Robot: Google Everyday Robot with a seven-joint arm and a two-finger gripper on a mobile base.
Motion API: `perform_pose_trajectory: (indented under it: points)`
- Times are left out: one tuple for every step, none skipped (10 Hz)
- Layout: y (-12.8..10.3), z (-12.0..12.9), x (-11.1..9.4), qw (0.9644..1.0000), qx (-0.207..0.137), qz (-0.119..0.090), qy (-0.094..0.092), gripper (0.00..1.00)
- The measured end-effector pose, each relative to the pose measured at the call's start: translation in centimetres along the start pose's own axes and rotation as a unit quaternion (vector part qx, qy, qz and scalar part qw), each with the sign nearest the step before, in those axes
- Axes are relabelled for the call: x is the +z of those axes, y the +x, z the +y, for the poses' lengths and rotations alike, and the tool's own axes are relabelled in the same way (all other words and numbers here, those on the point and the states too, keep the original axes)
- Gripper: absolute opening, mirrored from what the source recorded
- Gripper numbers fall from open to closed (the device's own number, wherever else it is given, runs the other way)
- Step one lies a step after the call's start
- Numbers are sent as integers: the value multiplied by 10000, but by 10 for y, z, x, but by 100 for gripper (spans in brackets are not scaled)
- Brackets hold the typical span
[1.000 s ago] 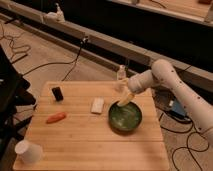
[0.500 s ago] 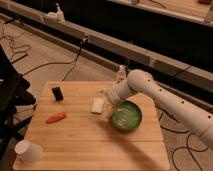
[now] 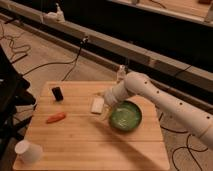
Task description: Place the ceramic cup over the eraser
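Observation:
The robot's gripper will next pick up the cup by its round side [image 3: 29,154] to place the ceramic cup over the black eraser.
The ceramic cup [image 3: 27,151] is a small white cup standing at the table's near left corner. The eraser [image 3: 58,93], a small black block, lies near the far left edge. The white arm reaches in from the right. My gripper [image 3: 104,114] hangs low over the table between the flat white block [image 3: 97,105] and the green bowl [image 3: 125,116]. It is open and holds nothing. It is far from both the cup and the eraser.
An orange carrot-like piece [image 3: 55,118] lies left of centre on the wooden table [image 3: 90,145]. A small clear bottle [image 3: 121,74] stands at the far edge behind the arm. Cables run over the floor to the left and right.
The arm has swung left, carrying the gripper from above the green bowl's far rim to beside the flat white block. The cup and the eraser have not moved.

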Motion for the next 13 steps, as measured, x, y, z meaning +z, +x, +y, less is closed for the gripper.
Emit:
perform_pose_trajectory:
  points:
    - [-5,2,7,9999,-124,64,-77,80]
    - [-13,3,14,9995,-251,81,-148,80]
    - [-20,3,20,9992,-342,69,-184,80]
    - [-31,4,26,9989,-421,6,-200,80]
    - [-43,3,34,9986,-479,-109,-218,80]
    - [-60,4,46,9977,-521,-360,-256,80]
    - [-78,8,63,9959,-574,-607,-351,80]
    - [-95,12,80,9935,-654,-809,-464,80]
    - [-111,15,95,9906,-777,-977,-557,80]
    - [-126,17,109,9875,-901,-1129,-628,80]
    - [-136,19,118,9854,-995,-1206,-680,80]
    - [-151,23,133,9819,-1131,-1306,-772,80]
    - [-158,26,139,9805,-1185,-1344,-810,80]
